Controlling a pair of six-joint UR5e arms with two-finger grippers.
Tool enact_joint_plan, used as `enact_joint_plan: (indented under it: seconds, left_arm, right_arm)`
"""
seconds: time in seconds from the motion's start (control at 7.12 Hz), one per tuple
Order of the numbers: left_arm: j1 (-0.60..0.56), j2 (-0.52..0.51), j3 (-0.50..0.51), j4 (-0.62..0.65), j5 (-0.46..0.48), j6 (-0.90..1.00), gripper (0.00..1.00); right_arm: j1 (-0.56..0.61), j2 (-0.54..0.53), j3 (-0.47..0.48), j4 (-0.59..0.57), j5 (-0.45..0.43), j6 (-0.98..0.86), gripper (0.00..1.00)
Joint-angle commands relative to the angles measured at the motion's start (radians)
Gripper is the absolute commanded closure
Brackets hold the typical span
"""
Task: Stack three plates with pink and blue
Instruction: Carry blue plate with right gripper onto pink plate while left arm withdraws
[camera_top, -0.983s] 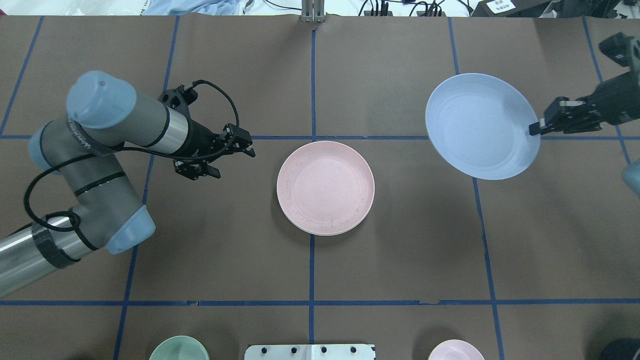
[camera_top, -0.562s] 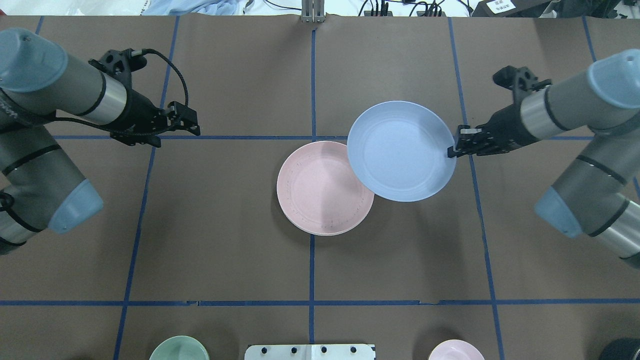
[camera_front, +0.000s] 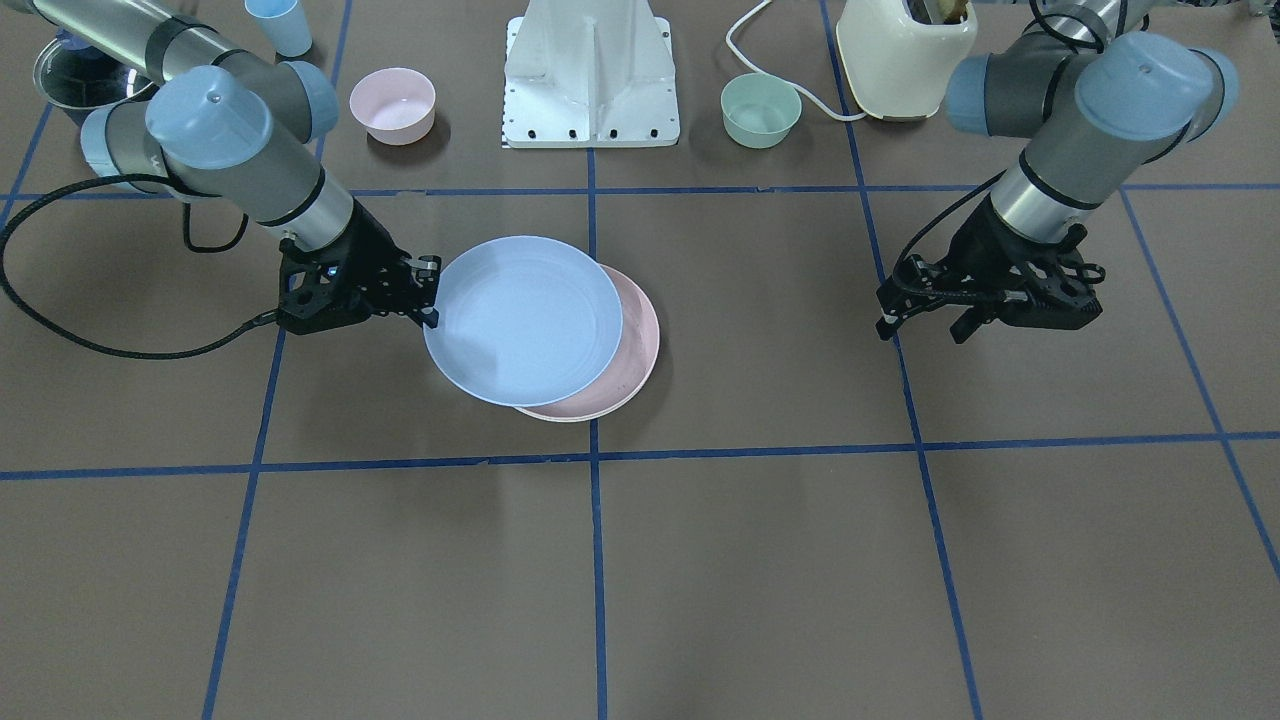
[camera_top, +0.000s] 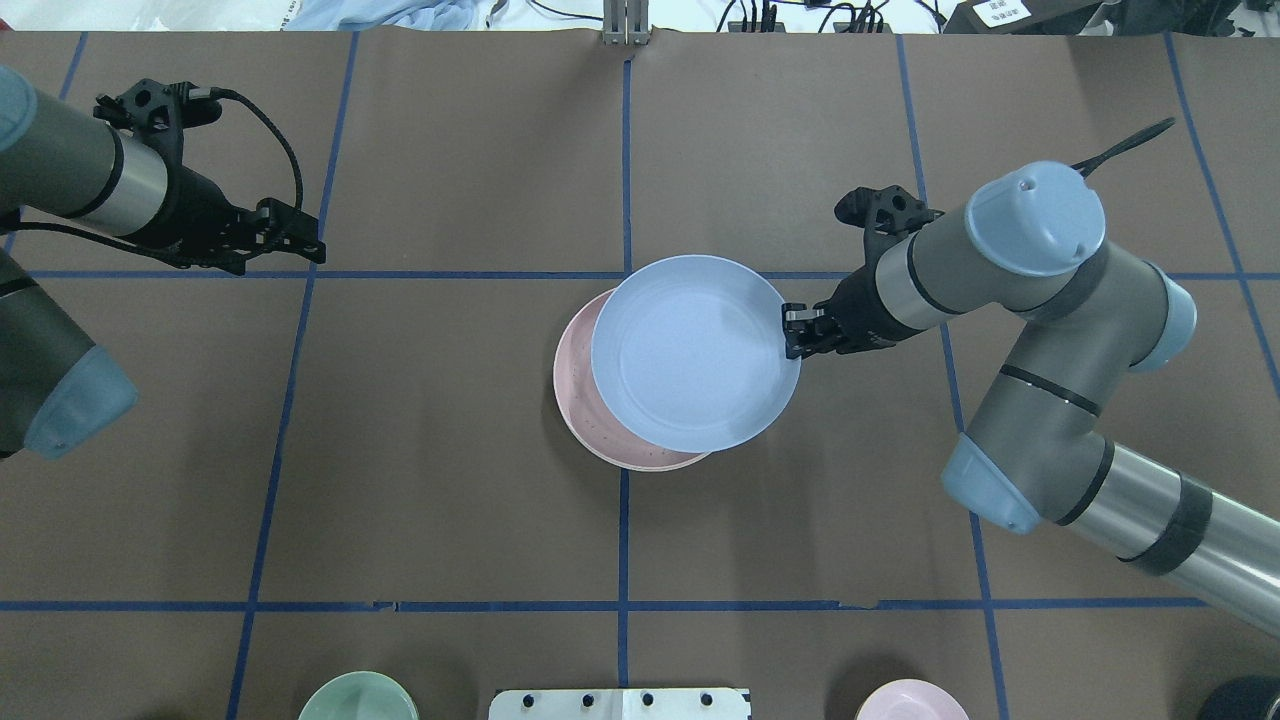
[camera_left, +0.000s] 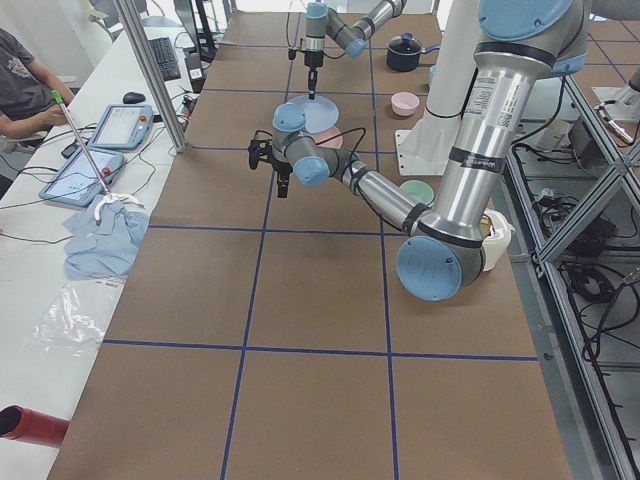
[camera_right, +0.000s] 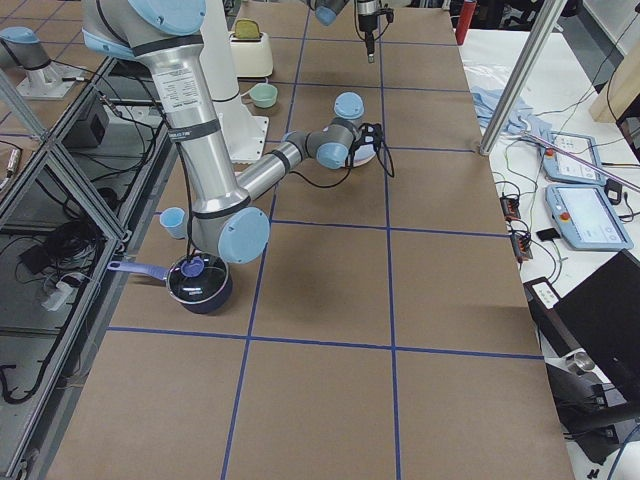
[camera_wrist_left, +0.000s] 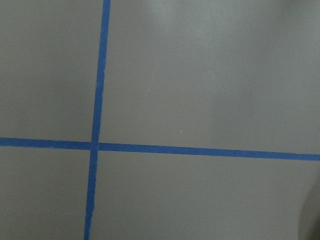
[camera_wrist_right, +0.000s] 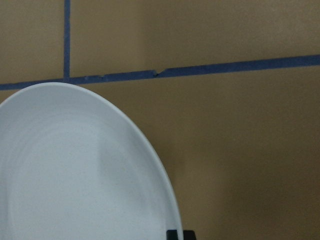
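The pink plate's rim (camera_front: 647, 343) juts past the blue plate (camera_front: 524, 320), so it's too early to let go and my right gripper should keep holding the blue plate. It needs to move about 4 cm across, toward the pink rim that juts out, and about 1 cm down until the blue plate is centred, then let go.
The blue plate (camera_top: 695, 352) hangs over the pink plate (camera_top: 572, 385) at the table's middle. It covers most of the pink plate and is offset toward the right arm. I cannot tell whether the two touch. My right gripper (camera_top: 790, 335) is shut on the blue plate's rim, which also shows in the front view (camera_front: 430, 295). The right wrist view shows the blue plate (camera_wrist_right: 75, 170) from close up. My left gripper (camera_top: 280, 260) is open and empty, far off to the left over bare table. No cream-white plate shows as such.
Near the robot's base stand a green bowl (camera_front: 760, 108), a small pink bowl (camera_front: 392, 103), a light-blue cup (camera_front: 278, 25), a cream toaster (camera_front: 905, 50), a dark pot (camera_front: 60, 85) and the white mount (camera_front: 590, 75). Blue tape lines cross the brown table.
My right gripper has carried the blue plate from the far right to over the pink plate. My left arm has drawn back to the left and further away, still open.
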Motion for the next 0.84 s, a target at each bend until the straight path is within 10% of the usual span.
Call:
enact_joint_plan:
  seconds: [0.0,0.7]
  left_arm:
    - [-0.001,0.004,0.001,0.000,0.000,0.004,0.00]
    - [-0.001,0.020,0.001,0.000,0.002,0.004,0.00]
  right_arm:
    - [-0.041,0.039,-0.011,-0.008,-0.023,0.002,1.00]
    - [-0.040,0.073,-0.049,-0.008,-0.049,0.000,1.00]
